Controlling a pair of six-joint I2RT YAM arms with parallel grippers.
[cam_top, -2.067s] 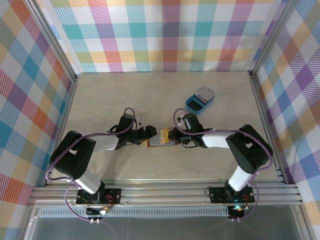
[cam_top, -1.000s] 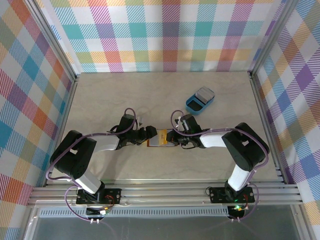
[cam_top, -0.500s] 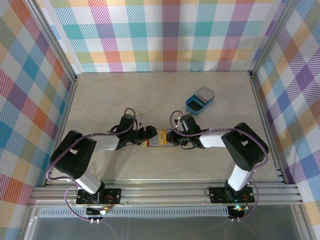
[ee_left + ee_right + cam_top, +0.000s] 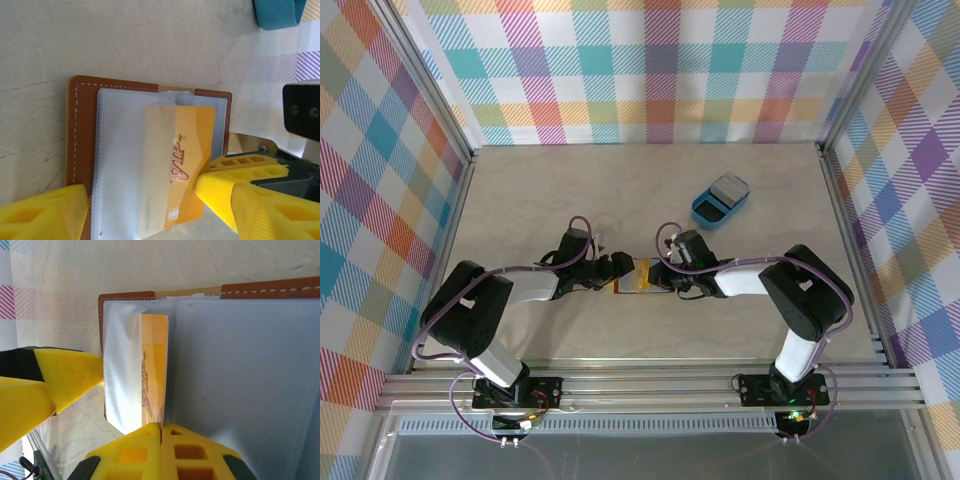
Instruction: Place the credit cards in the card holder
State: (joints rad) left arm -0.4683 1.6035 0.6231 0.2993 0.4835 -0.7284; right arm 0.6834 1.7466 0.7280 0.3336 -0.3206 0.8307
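The card has its inner part under the clear sleeve and would remain tucked there, tilted, so it is time for my right gripper to release the card [image 4: 182,145] now.
The card holder [image 4: 82,130] lies open on the table, a brown leather wallet with clear sleeves over a pale lining. An orange-yellow credit card [image 4: 182,145] marked VIP is partly slid under a clear sleeve. My right gripper [image 4: 161,432] is shut on the card's outer edge [image 4: 155,365]. My left gripper [image 4: 150,215] is open, its fingers [image 4: 40,210] straddling the wallet's near end, one resting by the brown border. In the top view both grippers, left [image 4: 618,272] and right [image 4: 663,275], meet at the card holder [image 4: 642,280].
A blue rounded tray [image 4: 705,210] holding a pale grey flat stack [image 4: 729,186] stands behind the right arm. Aluminium rails and plaid walls close in the table on three sides.
My right gripper has moved left with the card, which now sits deeper under the sleeve. The left gripper and the wallet have stayed in place.
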